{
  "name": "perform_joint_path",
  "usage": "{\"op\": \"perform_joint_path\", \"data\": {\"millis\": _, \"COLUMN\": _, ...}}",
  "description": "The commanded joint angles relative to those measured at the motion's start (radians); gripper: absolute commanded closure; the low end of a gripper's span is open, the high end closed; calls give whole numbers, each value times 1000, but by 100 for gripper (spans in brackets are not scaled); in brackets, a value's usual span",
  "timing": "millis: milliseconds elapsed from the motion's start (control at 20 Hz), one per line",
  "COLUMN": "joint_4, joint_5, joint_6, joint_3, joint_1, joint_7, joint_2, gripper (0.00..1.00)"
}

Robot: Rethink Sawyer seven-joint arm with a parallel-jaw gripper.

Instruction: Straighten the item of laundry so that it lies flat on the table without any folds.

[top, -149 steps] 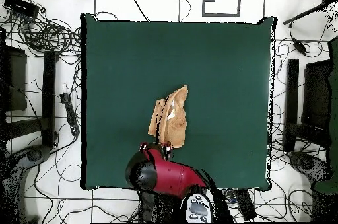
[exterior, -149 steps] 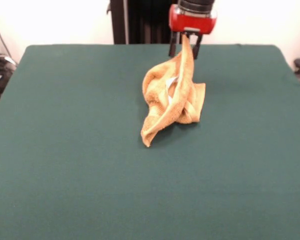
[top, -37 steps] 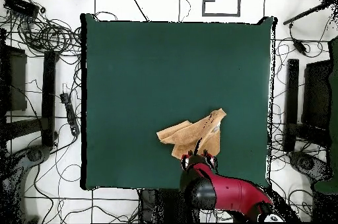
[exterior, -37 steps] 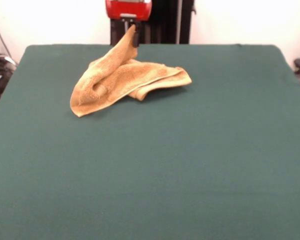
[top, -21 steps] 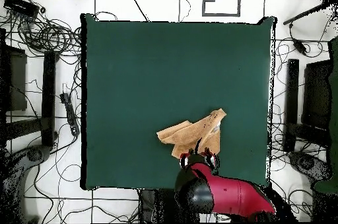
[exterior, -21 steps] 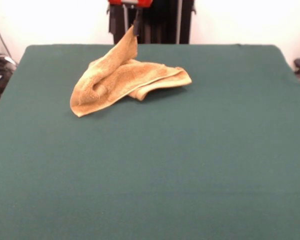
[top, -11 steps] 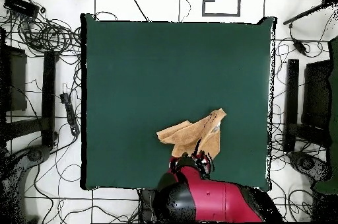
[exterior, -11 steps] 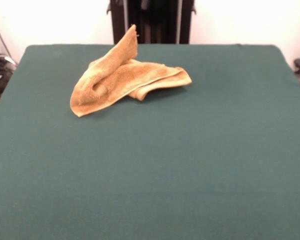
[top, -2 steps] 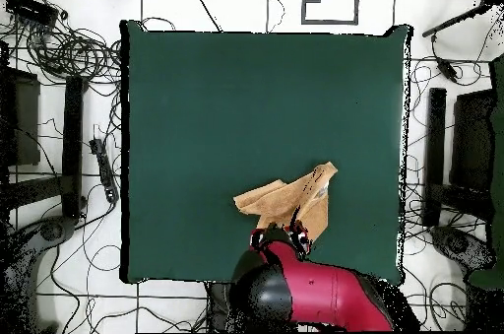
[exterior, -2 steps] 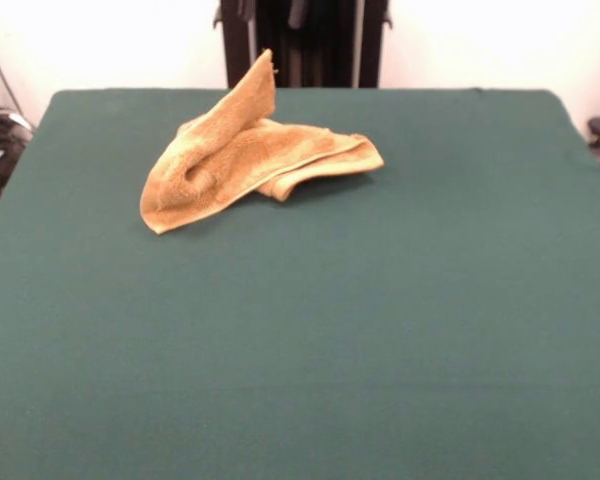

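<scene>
I need to grab the towel with my gripper next, by its doubled hem [exterior, -2 steps: 278,186] along the fold. Then I can spread the folded-over layer [exterior, -2 steps: 300,150] flat.
The item of laundry [exterior, -2 steps: 250,160] is a golden-yellow towel, bunched and folded over itself on the far left part of the green table [exterior, -2 steps: 380,320]. One corner of it stands up in a peak, with nothing holding it. No gripper shows in the front view. From overhead, the towel [top, -2 steps: 285,197] lies near the table's [top, -2 steps: 246,94] bottom edge. My gripper [top, -2 steps: 283,236] hangs high over the towel's lower edge, open and clear of the cloth. The red arm [top, -2 steps: 315,296] hides a small part of the towel.
Cables, stands and dark equipment [top, -2 steps: 69,54] ring the table on the white floor. A black column [exterior, -2 steps: 300,40] rises behind the table's far edge.
The gripper let go of the towel's raised corner and rose out of the front view. The towel has kept its shape and place since then.
</scene>
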Motion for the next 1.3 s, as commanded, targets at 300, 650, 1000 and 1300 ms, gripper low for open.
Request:
{"op": "perform_joint_path", "data": {"millis": 300, "joint_4": -75, "joint_5": 169, "joint_6": -170, "joint_3": 32, "joint_1": 146, "joint_7": 287, "joint_2": 244, "gripper": 0}}
{"op": "perform_joint_path", "data": {"millis": 650, "joint_4": -87, "joint_5": 234, "joint_6": -208, "joint_3": 18, "joint_1": 184, "joint_7": 266, "joint_2": 296, "gripper": 0}}
{"op": "perform_joint_path", "data": {"millis": 1000, "joint_4": -144, "joint_5": 267, "joint_6": -248, "joint_3": 5, "joint_1": 185, "joint_7": 238, "joint_2": 443, "gripper": 0}}
{"op": "perform_joint_path", "data": {"millis": 1300, "joint_4": -172, "joint_5": 268, "joint_6": -338, "joint_3": 31, "joint_1": 144, "joint_7": 240, "joint_2": 539, "gripper": 0}}
